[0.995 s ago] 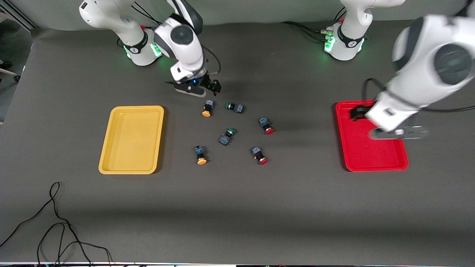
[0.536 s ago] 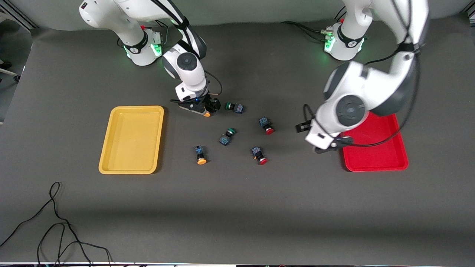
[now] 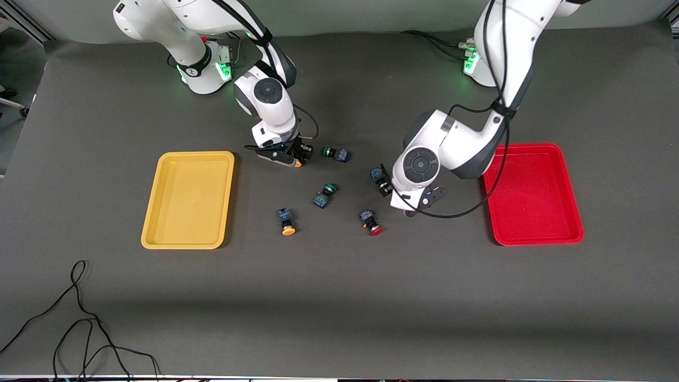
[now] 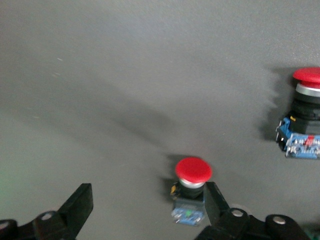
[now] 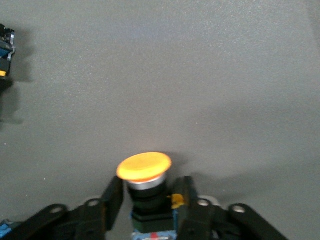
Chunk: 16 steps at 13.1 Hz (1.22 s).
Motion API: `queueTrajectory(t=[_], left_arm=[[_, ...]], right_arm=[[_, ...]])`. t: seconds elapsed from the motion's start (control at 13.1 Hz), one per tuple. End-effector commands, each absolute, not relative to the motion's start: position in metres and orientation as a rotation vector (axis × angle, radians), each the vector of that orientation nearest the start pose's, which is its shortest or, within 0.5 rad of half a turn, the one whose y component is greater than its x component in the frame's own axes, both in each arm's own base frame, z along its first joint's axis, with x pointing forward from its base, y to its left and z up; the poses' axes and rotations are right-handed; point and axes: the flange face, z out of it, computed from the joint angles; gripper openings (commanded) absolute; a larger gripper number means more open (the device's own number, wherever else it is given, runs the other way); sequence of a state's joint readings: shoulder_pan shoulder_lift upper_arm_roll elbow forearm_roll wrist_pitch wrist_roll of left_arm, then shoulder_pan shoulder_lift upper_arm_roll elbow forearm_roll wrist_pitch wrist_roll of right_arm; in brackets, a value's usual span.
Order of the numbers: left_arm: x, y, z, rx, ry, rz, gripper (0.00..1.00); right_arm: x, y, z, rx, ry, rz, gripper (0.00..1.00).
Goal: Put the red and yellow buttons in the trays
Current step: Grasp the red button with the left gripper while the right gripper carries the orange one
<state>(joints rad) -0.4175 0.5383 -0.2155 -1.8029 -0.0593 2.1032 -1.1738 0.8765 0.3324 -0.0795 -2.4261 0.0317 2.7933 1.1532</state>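
My left gripper lowers to the red button's black body before closing on it, as its fingers stand above it in the left wrist view.
My right gripper [image 3: 296, 157] is down at the table, shut on the black body of a yellow button [image 5: 144, 168]; its fingers [image 5: 113, 199] press both sides. My left gripper [image 3: 391, 187] is open and above a red button [image 3: 378, 175]. In the left wrist view that button [image 4: 193, 171] stands close against one finger [image 4: 214, 199], with the gripper [image 4: 147, 205] wide apart. A second yellow button [image 3: 287, 222] and a second red button [image 3: 371, 222] lie nearer the front camera. The yellow tray [image 3: 188, 199] and red tray [image 3: 530, 193] hold nothing.
Two green-capped switches lie among the buttons: one [image 3: 335, 154] beside my right gripper, one [image 3: 324, 194] in the middle of the group. The second red button also shows in the left wrist view [image 4: 306, 100]. A black cable [image 3: 79, 318] lies near the front edge.
My left arm swung from over the red tray down to the red button. My right gripper dropped onto the yellow button and shut on it.
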Motion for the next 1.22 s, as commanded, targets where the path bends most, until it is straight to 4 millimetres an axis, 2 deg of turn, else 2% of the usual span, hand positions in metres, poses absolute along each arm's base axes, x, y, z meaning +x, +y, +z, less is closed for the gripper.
queueTrajectory(t=[0.0,0.08,0.23,0.31,0.38,0.46,0.54,0.61,0.69,0.77,0.84,0.92,0.99,1.15], left_arm=[[0.506,-0.378,0.224,-2.891,-1.002,0.413,0.99],[0.507,-0.378,0.224,-2.894,-1.032,0.437,0.98],[0.506,-0.383,0.208,-2.902,-1.106,0.481,0.97],[0.507,-0.382,0.198,-2.897,-1.122,0.484,0.96],[0.506,-0.382,0.195,-2.893,-1.121,0.488,0.84],[0.506,-0.383,0.195,-2.896,-1.116,0.485,0.48],[0.505,-0.382,0.189,-2.891,-1.115,0.49,0.33],[0.504,-0.384,0.187,-2.896,-1.115,0.486,0.22],[0.505,-0.384,0.187,-2.898,-1.116,0.485,0.06],[0.505,-0.384,0.189,-2.897,-1.116,0.486,0.0],[0.509,-0.381,0.199,-2.895,-1.111,0.49,0.0],[0.515,-0.374,0.22,-2.894,-1.098,0.494,0.0],[0.53,-0.351,0.243,-2.856,-1.065,0.551,0.0],[0.55,-0.3,0.276,-2.871,-0.856,0.676,0.0]], right_arm=[[0.351,0.354,0.182,-3.061,0.553,-0.074,0.2],[0.354,0.353,0.192,-3.062,0.549,-0.074,0.2],[0.373,0.356,0.236,-3.114,0.556,-0.011,0.2],[0.388,0.357,0.266,-3.135,0.564,0.023,0.2],[0.405,0.357,0.294,-3.148,0.554,0.052,0.2],[0.422,0.354,0.317,-3.163,0.549,0.073,0.2],[0.437,0.351,0.339,-3.174,0.531,0.088,0.2],[0.451,0.344,0.357,-3.174,0.494,0.125,0.2],[0.471,0.327,0.375,-3.148,0.453,0.174,0.2],[0.493,0.299,0.389,-3.142,0.373,0.203,0.2],[0.511,0.264,0.397,-3.149,0.281,0.216,0.2],[0.527,0.228,0.404,-3.144,0.181,0.198,0.2],[0.54,0.191,0.407,-3.141,0.068,0.188,0.2],[0.562,0.115,0.407,-3.144,-0.013,0.148,0.2]])
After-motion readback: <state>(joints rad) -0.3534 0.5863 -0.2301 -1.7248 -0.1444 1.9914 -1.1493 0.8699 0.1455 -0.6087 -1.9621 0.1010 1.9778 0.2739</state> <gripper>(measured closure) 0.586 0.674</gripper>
